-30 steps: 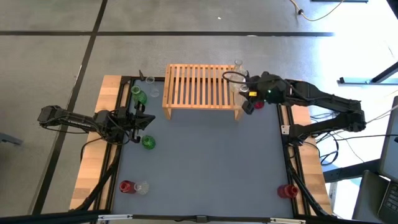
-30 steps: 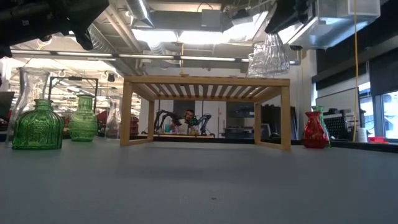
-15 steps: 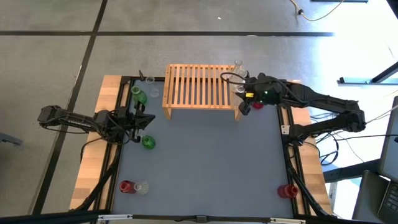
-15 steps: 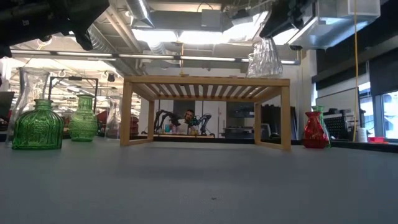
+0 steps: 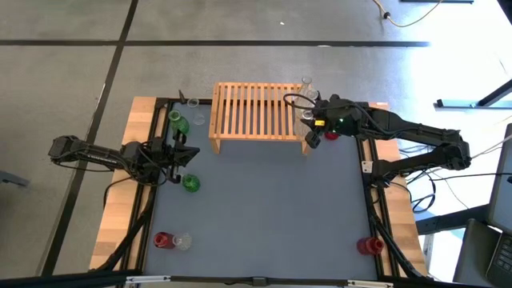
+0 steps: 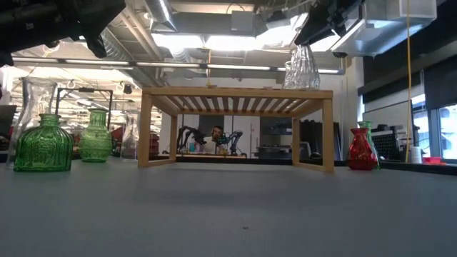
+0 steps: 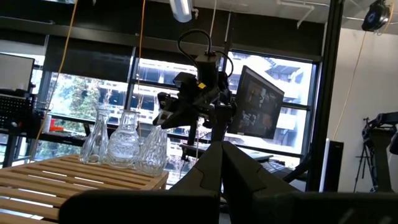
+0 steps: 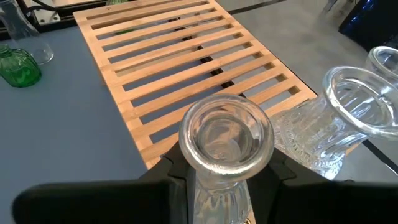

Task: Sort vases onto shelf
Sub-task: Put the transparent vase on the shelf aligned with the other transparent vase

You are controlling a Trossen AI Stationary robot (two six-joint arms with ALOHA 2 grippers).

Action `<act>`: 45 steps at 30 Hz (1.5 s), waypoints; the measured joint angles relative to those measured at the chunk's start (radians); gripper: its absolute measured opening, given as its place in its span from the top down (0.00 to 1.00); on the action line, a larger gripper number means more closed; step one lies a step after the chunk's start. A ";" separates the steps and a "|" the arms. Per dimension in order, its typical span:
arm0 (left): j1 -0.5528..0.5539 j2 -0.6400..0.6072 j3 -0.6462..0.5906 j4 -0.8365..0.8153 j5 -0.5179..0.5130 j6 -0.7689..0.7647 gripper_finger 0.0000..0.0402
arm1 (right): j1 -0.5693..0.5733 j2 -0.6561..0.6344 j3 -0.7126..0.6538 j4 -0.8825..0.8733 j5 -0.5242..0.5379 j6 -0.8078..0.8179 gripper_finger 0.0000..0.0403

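The shelf's slats are under the clear vase's base (image 5: 301, 128) (image 8: 221, 204). The robot's right gripper will release the vase next, and the vase would stay standing.
The shelf (image 5: 254, 110), a low light-wood slatted rack, stands at the table's far middle. My right gripper (image 5: 309, 122) is at the shelf's right end, shut on a clear glass vase (image 8: 226, 140). Two more clear vases (image 7: 123, 140) stand on the slats beside it. A red vase (image 6: 361, 149) stands on the table right of the shelf. My left gripper (image 5: 187, 154) hangs shut above the table's left side, with nothing in it. Green vases (image 5: 178, 124) (image 5: 190, 183) stand near it. My right gripper pinches the clear vase's neck (image 8: 219, 186) just below the rim, one finger (image 8: 175, 180) on each side. The fingers slant down from the table's right side. The vase stands upright with its base (image 6: 301, 85) at the shelf's top slats; whether it rests there I cannot tell.
A red vase (image 5: 162, 239) and a clear one (image 5: 183, 241) stand at the near left, another red one (image 5: 370, 245) at the near right. A tall clear carafe (image 6: 36, 107) stands at the far left. The grey mat's middle (image 5: 264, 208) is bare.
My right gripper has gone down and a little toward the table's left with the clear vase. The vase, tilted and above the slats before, now stands upright with its base at the shelf's top.
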 joint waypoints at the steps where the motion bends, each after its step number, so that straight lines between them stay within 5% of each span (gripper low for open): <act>1: 0.000 0.000 0.000 0.000 0.000 0.000 0.99 | 0.000 0.000 0.000 0.000 0.000 0.000 0.78; 14: 0.000 0.000 0.000 0.000 0.000 0.000 0.99 | 0.000 0.000 -0.001 -0.006 0.042 -0.012 0.77; 27: 0.000 0.000 0.000 0.000 0.000 0.000 0.99 | 0.000 0.002 -0.003 -0.011 0.044 -0.025 0.57; 45: 0.000 0.000 0.000 0.000 0.000 0.000 0.99 | 0.000 -0.004 0.116 0.004 0.071 -0.077 0.57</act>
